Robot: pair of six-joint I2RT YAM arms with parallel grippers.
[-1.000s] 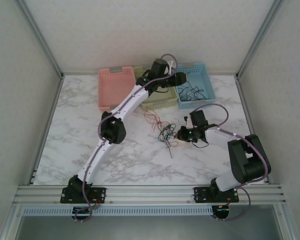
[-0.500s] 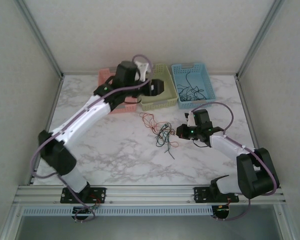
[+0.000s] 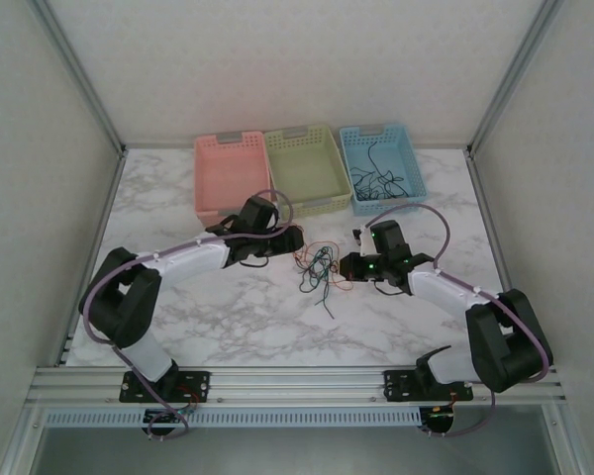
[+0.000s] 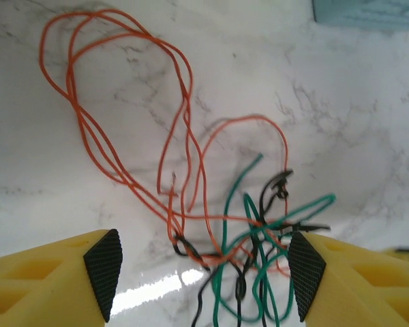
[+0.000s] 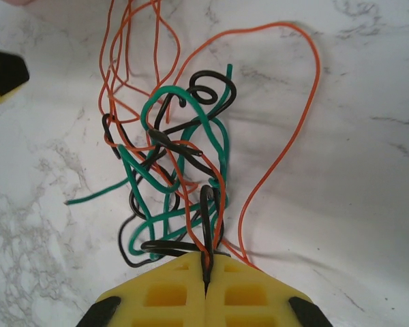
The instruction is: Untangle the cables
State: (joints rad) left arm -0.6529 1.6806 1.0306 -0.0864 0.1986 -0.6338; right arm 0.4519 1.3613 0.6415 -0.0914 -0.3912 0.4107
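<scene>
The orange cable is still caught in the green-and-black knot, so next my left gripper will pick up a single piece of orange cable [image 3: 299, 258] [image 4: 171, 219] beside the loose orange loops.
The cables [image 3: 317, 267] lie as one tangle of orange, green and black wires on the marble table between my two grippers. In the left wrist view, orange loops [image 4: 116, 102] spread far out and green strands [image 4: 259, 252] knot with black ones between the pads. My left gripper [image 4: 204, 272] is open just above the table, straddling the tangle's left edge [image 3: 293, 243]. My right gripper [image 5: 206, 272] is shut on a black cable [image 5: 206, 218] and an orange strand beside it at the tangle's right edge [image 3: 343, 265].
Three baskets stand in a row at the back: pink [image 3: 200, 178], green [image 3: 302, 132] and blue [image 3: 416, 168]. The blue one holds several dark wires [image 3: 376, 180]. Bare marble lies in front of the tangle. My left fingertip [image 5: 0, 75] shows in the right wrist view.
My left arm has swung from over the baskets down to the tangle's left side. The right gripper stays shut on the cable, and the tangle has shifted slightly.
</scene>
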